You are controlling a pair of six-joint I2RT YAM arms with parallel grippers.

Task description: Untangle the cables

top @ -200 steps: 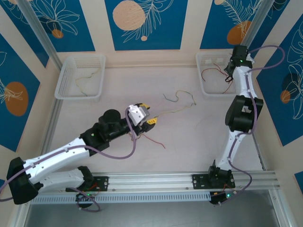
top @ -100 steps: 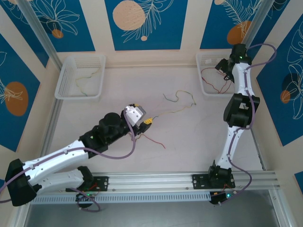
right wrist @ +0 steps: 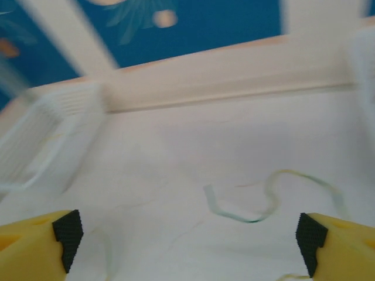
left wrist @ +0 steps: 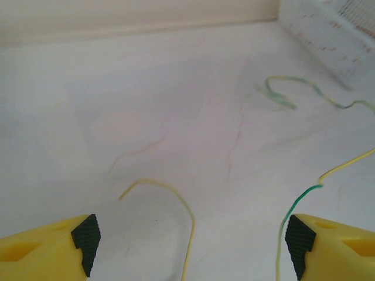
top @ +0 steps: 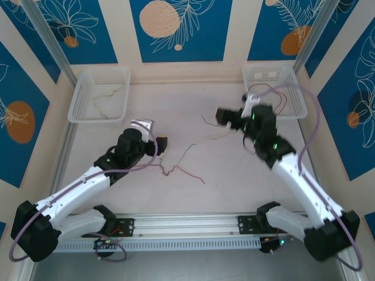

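My right gripper grabs the red cable on my right gripper's side of the tangle [top: 167, 170] next. That leaves the tangle's other side for my left gripper to untangle.
The cables lie loose on the white table: a wavy green-and-yellow strand [top: 214, 121], a thin yellow-green strand [top: 206, 140] and a red strand [top: 188, 172] that crosses others near a small tangle [top: 167, 170]. My left gripper [top: 161, 144] hovers left of them, open. In the left wrist view my gripper [left wrist: 192, 237] has a yellow strand [left wrist: 186, 209] lying on the table between the jaws and a green-yellow strand [left wrist: 295, 206] just inside the right finger [left wrist: 337, 246]. My right gripper [top: 222, 117] is open above the wavy strand [right wrist: 253, 209]; nothing sits in its jaws [right wrist: 187, 234].
A white basket [top: 79, 96] at the back left holds a yellowish wire [top: 105, 96]. Another white basket [top: 296, 88] at the back right holds a red wire [top: 274, 93]. The table's side rails and back wall border the work area.
My right arm has swung from the back-right basket to the table's middle, its jaws now open and the red wire left in the basket. My left gripper has drawn back left and opened wider.
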